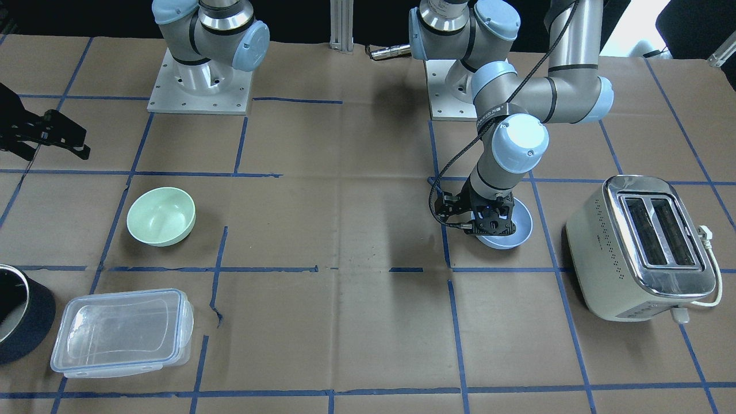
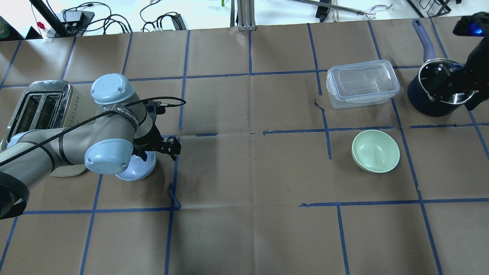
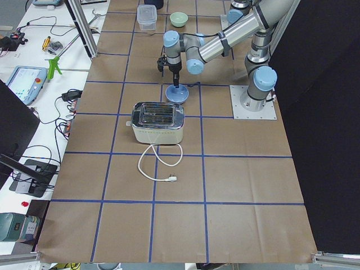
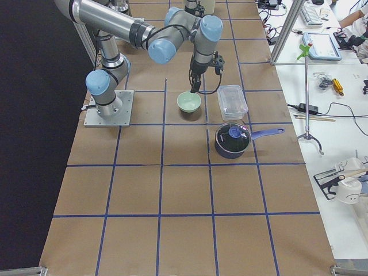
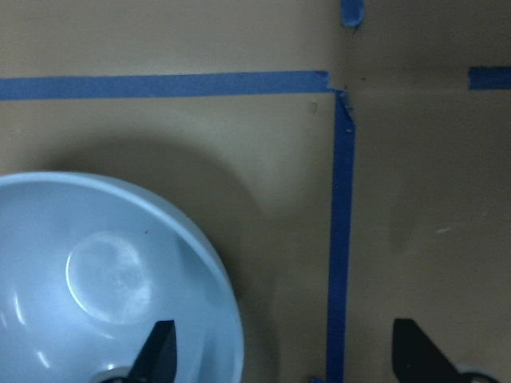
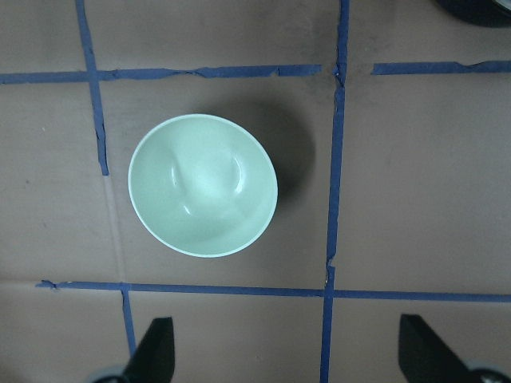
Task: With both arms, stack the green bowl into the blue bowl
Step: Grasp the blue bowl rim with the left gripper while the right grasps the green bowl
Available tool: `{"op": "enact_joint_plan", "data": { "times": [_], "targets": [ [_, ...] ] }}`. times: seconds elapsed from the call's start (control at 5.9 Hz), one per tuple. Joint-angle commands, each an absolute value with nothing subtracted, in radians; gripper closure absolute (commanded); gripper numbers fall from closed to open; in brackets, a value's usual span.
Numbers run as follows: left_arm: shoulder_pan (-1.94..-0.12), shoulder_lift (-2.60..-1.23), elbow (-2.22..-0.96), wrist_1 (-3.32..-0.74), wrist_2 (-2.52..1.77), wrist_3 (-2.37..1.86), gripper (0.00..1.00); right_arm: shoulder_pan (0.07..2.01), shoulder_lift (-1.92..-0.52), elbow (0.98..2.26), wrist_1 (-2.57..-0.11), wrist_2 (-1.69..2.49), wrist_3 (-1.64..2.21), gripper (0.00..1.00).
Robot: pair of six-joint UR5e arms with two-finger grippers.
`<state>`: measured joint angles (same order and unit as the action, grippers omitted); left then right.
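Note:
The robot's right gripper should next grab the green bowl by its rim (image 1: 138, 199), so that the green bowl can be nested inside the blue bowl (image 1: 518, 229).
The blue bowl (image 1: 518, 229) stands upright on the table beside the toaster; it also shows in the overhead view (image 2: 138, 170). My left gripper (image 5: 283, 355) is open and low over the bowl's rim, with one finger (image 5: 160, 351) inside the bowl (image 5: 96, 271) and the other outside it. The green bowl (image 1: 161, 217) stands upright and empty on the other side of the table (image 2: 375, 151). My right gripper (image 6: 291, 355) is open and empty, hanging well above and a little to one side of the green bowl (image 6: 204, 185).
A cream and chrome toaster (image 1: 644, 247) with a loose cord stands close to the blue bowl. A clear lidded container (image 1: 121, 333) and a dark pot (image 2: 435, 95) with a handle stand near the green bowl. Blue tape lines cross the brown table.

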<state>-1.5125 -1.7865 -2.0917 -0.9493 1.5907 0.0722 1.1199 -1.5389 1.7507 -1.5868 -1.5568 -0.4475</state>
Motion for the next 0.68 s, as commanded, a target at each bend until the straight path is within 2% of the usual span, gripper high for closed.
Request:
{"op": "enact_joint_plan", "data": {
  "times": [0.0, 0.17, 0.34, 0.51],
  "targets": [
    [-1.513, -1.789, -2.085, -0.956, 1.611, 0.054, 0.84, 1.112, -1.528, 1.964, -1.847, -1.557, -0.509, 0.0],
    [-1.513, -1.79, -2.085, -0.956, 1.609, 0.043, 1.0, 1.112, -1.507, 2.08, -1.994, -1.562, -0.5, 0.0],
    [-1.513, -1.786, -2.083, -0.951, 1.609, 0.043, 1.0, 1.112, -1.461, 2.161, -2.129, -1.562, -0.5, 0.0],
    [-1.514, -1.778, -2.082, -0.956, 1.611, 0.043, 1.0, 1.112, -1.41, 2.178, -2.179, -1.563, -0.502, 0.0]
  ]
}}
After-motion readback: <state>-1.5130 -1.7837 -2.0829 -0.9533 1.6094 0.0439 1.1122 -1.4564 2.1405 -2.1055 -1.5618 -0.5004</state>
